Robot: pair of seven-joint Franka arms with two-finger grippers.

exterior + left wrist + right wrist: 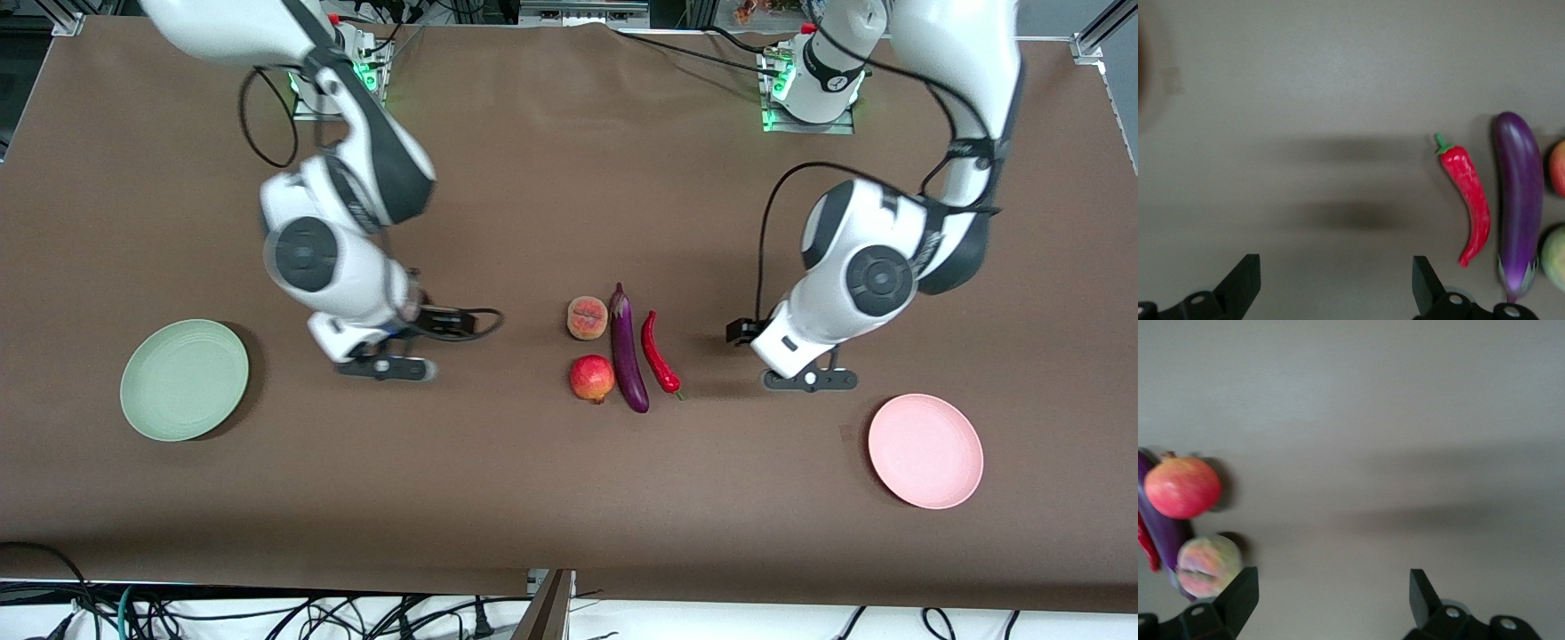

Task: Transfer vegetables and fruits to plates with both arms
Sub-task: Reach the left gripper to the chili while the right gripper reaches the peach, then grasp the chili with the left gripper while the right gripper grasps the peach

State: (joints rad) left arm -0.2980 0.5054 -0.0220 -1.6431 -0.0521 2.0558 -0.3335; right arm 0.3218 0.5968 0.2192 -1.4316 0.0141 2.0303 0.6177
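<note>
My right gripper picks up the peach by its rounded sides next, to transfer it to the mint green plate.
A peach, a pomegranate, a purple eggplant and a red chili pepper lie together at the table's middle. The mint green plate is toward the right arm's end, the pink plate toward the left arm's end. My left gripper is open and empty over bare table beside the chili and eggplant. My right gripper is open and empty over bare table, between the green plate and the fruits; its view shows the pomegranate and peach.
The brown table reaches wide around the group. Black cables hang from both arms, and more cables lie below the table's near edge.
</note>
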